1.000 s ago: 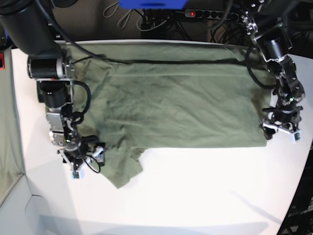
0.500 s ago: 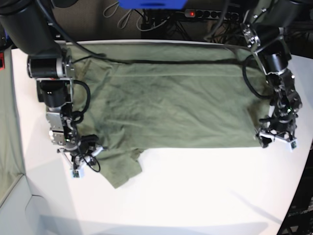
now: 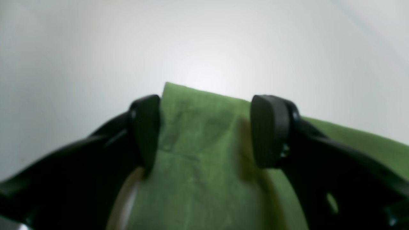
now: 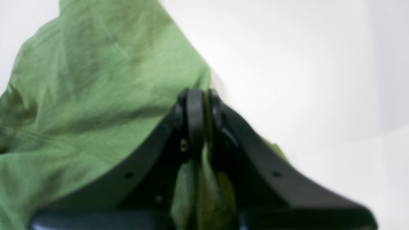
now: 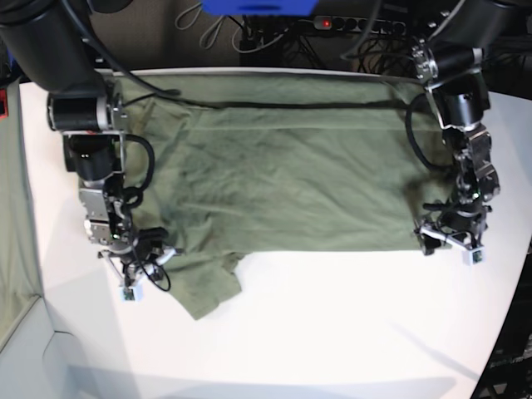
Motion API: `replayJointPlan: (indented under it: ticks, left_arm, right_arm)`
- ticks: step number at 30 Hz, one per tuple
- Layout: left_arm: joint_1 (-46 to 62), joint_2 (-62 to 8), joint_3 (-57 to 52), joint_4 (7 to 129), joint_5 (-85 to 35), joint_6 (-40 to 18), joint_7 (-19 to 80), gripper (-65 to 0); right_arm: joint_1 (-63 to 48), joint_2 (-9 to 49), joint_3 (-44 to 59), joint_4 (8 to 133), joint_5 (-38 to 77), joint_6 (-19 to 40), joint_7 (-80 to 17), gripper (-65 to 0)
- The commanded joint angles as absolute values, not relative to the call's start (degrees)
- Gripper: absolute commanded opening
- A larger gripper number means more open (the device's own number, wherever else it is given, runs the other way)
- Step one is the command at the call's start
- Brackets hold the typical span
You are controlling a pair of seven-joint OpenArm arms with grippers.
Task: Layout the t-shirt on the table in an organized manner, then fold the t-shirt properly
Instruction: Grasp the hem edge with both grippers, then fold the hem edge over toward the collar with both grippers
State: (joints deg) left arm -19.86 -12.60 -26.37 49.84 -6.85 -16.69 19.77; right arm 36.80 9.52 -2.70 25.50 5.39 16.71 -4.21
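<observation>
The left gripper's two fingers reach down to the cloth on either side, so the left gripper needs to close. Closing now would hold the t-shirt's corner (image 5: 444,244) (image 3: 195,118).
The olive-green t-shirt (image 5: 291,179) lies spread across the white table (image 5: 332,332), with one sleeve (image 5: 208,287) hanging toward the front left. My right gripper (image 5: 137,268) is at the shirt's front left, by that sleeve. In the right wrist view it (image 4: 198,108) is shut on a fold of the t-shirt (image 4: 89,80). My left gripper (image 5: 449,241) is at the shirt's front right corner. In the left wrist view it (image 3: 206,127) is open, with the shirt's corner (image 3: 198,115) lying flat between the two black fingers (image 3: 145,127).
A greenish-grey cloth strip (image 5: 12,208) hangs at the left edge. A black cable (image 5: 291,105) runs across the shirt's far edge. A power strip and cables (image 5: 349,25) lie behind the table. The table's curved edge (image 5: 509,332) is at the right.
My left gripper has moved toward the front and inward along the shirt's right edge, and the front right corner has stayed in place. My right gripper has barely moved.
</observation>
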Motion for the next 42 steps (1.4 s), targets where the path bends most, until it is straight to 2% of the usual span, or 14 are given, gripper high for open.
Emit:
replayJointPlan:
  ticks: [1, 12, 14, 19, 21, 26, 34, 42]
  left_arm:
    - [-21.32, -12.79, -26.24, 50.68, -7.25, -16.84, 18.42, -22.8]
    - [-21.32, -12.97, -26.33, 50.59, -7.25, -16.66, 18.33, -24.0]
    - [-21.32, -12.97, -26.33, 50.59, -7.34, -16.92, 18.33, -31.1]
    - [-21.32, -12.79, -26.42, 51.30, -7.43, -16.92, 18.33, -56.7]
    - [-21.32, -12.79, -26.42, 51.47, -7.43, -16.92, 18.33, -65.0]
    - [-20.53, -12.70, -26.42, 56.84, -7.43, -16.92, 18.33, -65.0]
    - [-14.29, -10.77, -26.42, 72.40, -7.52, -16.92, 18.42, -65.0]
    - [-8.13, -9.54, -26.42, 81.01, -7.52, -17.01, 18.42, -65.0]
  right_arm:
    - [38.20, 9.54, -2.77, 26.15, 5.67, 16.84, -4.35, -63.8]
    - [37.49, 9.45, -2.77, 26.15, 5.67, 16.84, -4.35, -63.9]
    - [37.49, 9.45, -2.77, 26.15, 5.67, 16.84, -4.35, -64.0]
    - [37.49, 9.45, -2.77, 26.42, 5.67, 17.01, -4.18, -65.0]
    - [37.49, 9.45, -2.77, 26.51, 5.76, 17.01, -4.09, -65.0]
    - [35.30, 9.71, -2.51, 33.10, 6.11, 17.01, -4.53, -65.0]
    - [26.15, 10.24, -1.89, 53.58, 6.11, 17.01, -8.92, -65.0]
    - [18.33, 9.01, 7.34, 71.25, 6.11, 17.10, -15.87, -65.0]
